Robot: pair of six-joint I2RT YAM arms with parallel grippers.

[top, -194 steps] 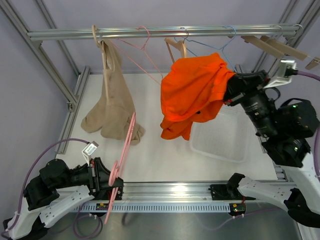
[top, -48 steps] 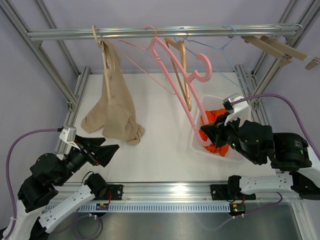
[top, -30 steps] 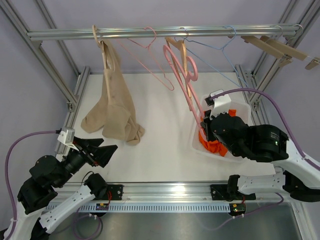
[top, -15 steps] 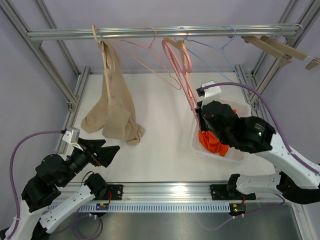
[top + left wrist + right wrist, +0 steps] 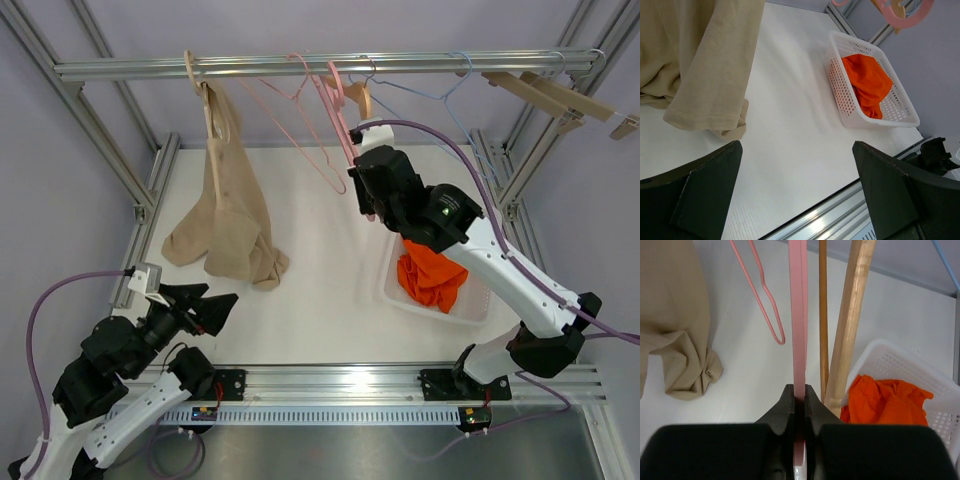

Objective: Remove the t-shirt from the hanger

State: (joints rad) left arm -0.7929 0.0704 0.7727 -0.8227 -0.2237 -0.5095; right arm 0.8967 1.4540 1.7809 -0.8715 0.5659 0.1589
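Note:
The pink hanger's hook shows against the bar, and the hanger would fall onto the table if I opened now, so my right gripper should keep holding the hanger and move about 6 cm outward and about 2 cm down first, then let go.
An orange t-shirt lies crumpled in the white basket, off any hanger; the wrist views show it too. My right gripper is shut on a thick pink hanger and holds it upright. In the top view that gripper is raised left of the basket, and the pink hanger reaches up to the rail. A beige t-shirt hangs from a wooden hanger at the rail's left. My left gripper stands open and empty, low at the front left.
A bare wooden hanger hangs just right of the pink one. A thin pink wire hanger hangs to its left. A blue wire hanger and wooden hangers are on the rail's right. The beige shirt's hem rests on the table.
My right arm has come down and swung left and back, carrying the pink hanger toward the rail. The orange t-shirt is now in the basket. The left arm moved aside and opened its gripper.

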